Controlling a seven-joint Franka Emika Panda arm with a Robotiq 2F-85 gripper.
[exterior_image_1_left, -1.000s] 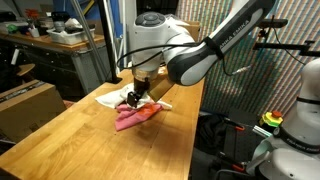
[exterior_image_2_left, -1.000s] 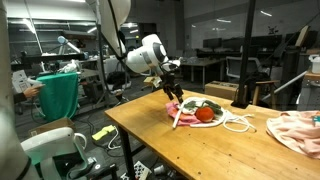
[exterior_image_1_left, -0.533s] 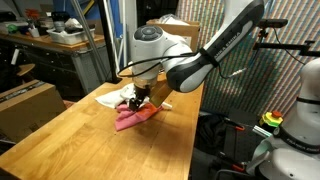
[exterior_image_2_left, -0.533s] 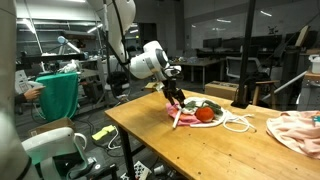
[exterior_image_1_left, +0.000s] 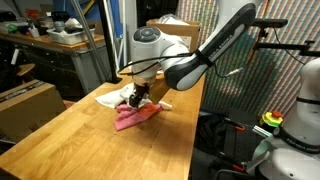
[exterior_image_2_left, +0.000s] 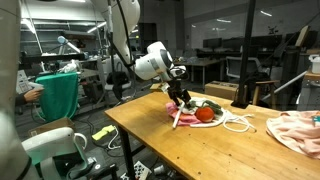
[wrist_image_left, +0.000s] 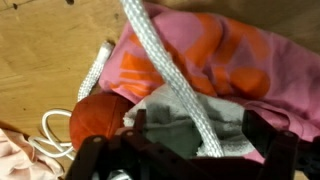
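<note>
My gripper closes on the white braided rope next, since both fingers reach down to the grey cloth (wrist_image_left: 170, 122) on either side of it. Closing now would catch it.
My gripper (wrist_image_left: 195, 125) is open and hangs just above a pile on the wooden table (exterior_image_1_left: 70, 150). A grey cloth (wrist_image_left: 170, 122) lies between its dark fingers (wrist_image_left: 256, 128), and a white braided rope (wrist_image_left: 160, 65) runs across that cloth and on through the gap. Under both lies a pink and orange cloth (wrist_image_left: 235, 60). A red ball (wrist_image_left: 98, 120) sits beside the left finger. In the second exterior view the gripper (exterior_image_1_left: 133, 99) (exterior_image_2_left: 183, 99) points down onto the pink cloth (exterior_image_1_left: 134, 119) near the table's far end, with the red ball (exterior_image_2_left: 205, 114) next to it.
A white rope loop (exterior_image_2_left: 238, 123) trails beside the pile. A light pink cloth (exterior_image_2_left: 296, 130) lies at the table's edge. A white cloth (exterior_image_1_left: 108, 99) sits behind the pile. A cardboard box (exterior_image_1_left: 28, 106) and a white bin (exterior_image_2_left: 58, 95) stand off the table.
The arm has moved a little further over the pile and lower onto it. The jaws have stayed open.
</note>
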